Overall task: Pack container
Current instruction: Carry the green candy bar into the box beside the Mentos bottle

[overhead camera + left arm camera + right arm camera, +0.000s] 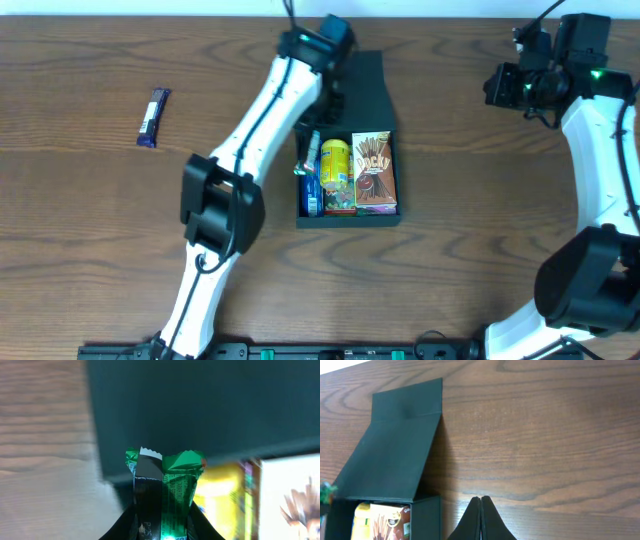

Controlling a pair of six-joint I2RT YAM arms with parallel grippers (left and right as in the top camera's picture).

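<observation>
The snack pack (172, 480) is hanging above the container's side, so it would likely catch on the container's rim if the left gripper opened now. The robot should move it first.
The dark teal container (350, 220) sits mid-table with its flap lid (366, 88) folded back away from me. Inside lie a Pocky box (375, 172), a yellow pack (335, 165) and a blue pack (310, 192). My left gripper (162, 522) hangs over the container's left side, shut on a green and black snack pack (172, 480) that stands up between its fingers. In the left wrist view the lid (210, 405) fills the background. My right gripper (480, 501) is shut and empty, hovering over bare wood to the right of the container (427, 515).
A purple snack bar (153, 117) lies alone on the wood at the far left. The left arm (255, 120) stretches diagonally across the table's left-centre. The right arm (600, 130) stands along the right edge.
</observation>
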